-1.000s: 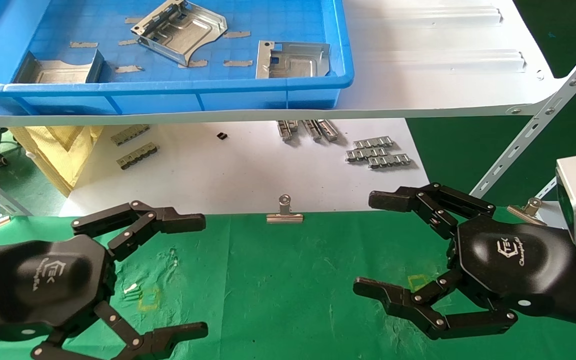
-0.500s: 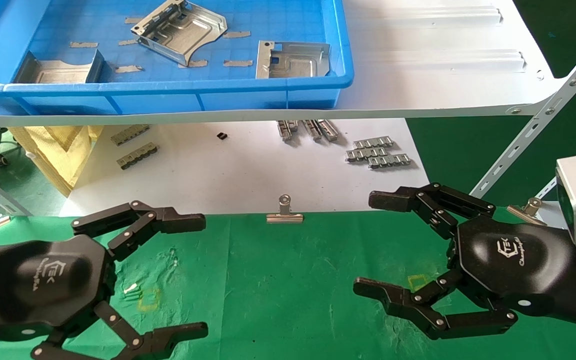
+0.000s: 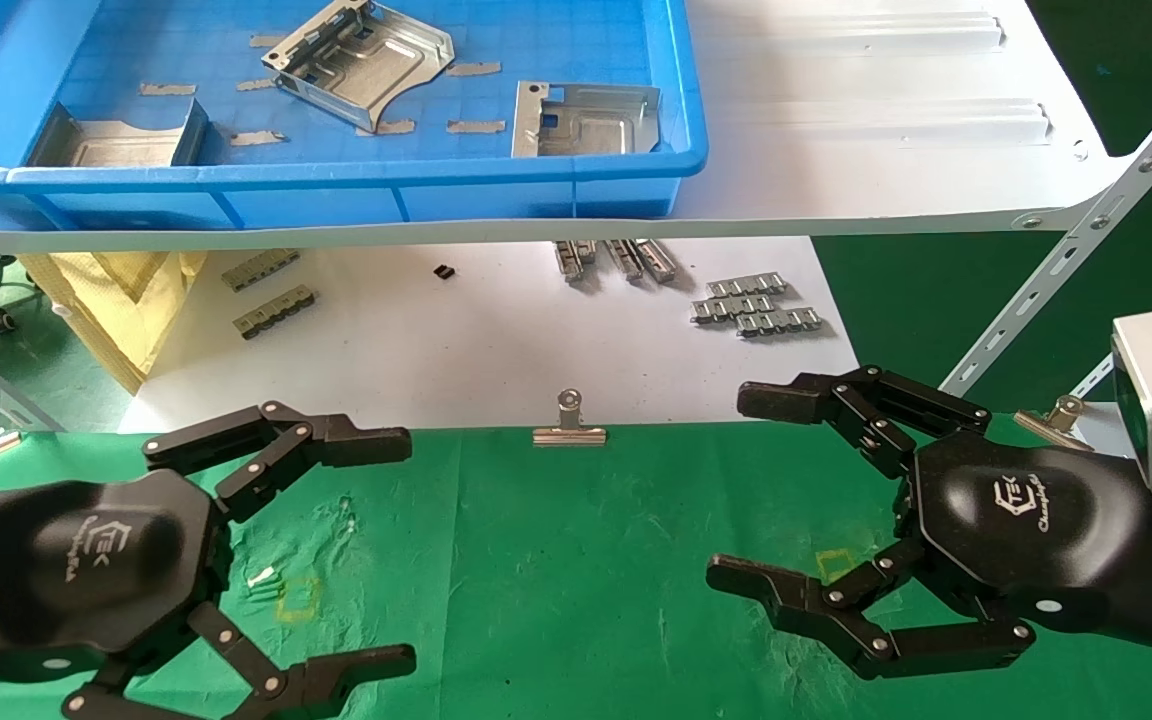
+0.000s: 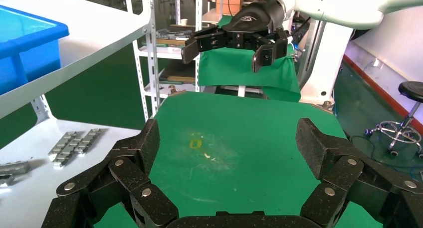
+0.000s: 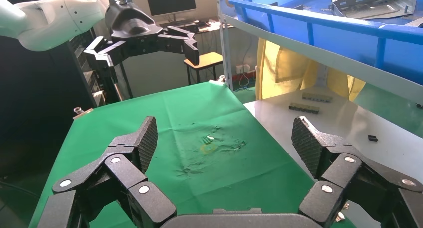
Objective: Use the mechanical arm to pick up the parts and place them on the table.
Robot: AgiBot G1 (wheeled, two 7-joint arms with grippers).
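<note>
My left gripper should next grab the tilted sheet-metal part by its bent-up edge [image 3: 317,34], which stands up thin, because the part's broad panel spreads wide in the tray [image 3: 336,185].
Three silvery sheet-metal parts lie in the blue tray [image 3: 336,185] on the upper white shelf: one at the tray's left [image 3: 116,140], one tilted in the middle [image 3: 361,62], one at the right [image 3: 586,120]. My left gripper [image 3: 391,545] is open and empty, high over the green table [image 3: 576,560] at the left. My right gripper [image 3: 746,490] is open and empty over the table at the right. The left wrist view [image 4: 227,140] and the right wrist view [image 5: 222,143] each show bare green cloth between their own open fingers.
A lower white board [image 3: 496,340] behind the table carries small grey toothed strips [image 3: 756,305]. A binder clip [image 3: 569,425] sits on the table's far edge, another [image 3: 1051,420] at the right. Yellow square marks [image 3: 298,597] dot the cloth. Slotted shelf struts [image 3: 1066,260] rise at the right.
</note>
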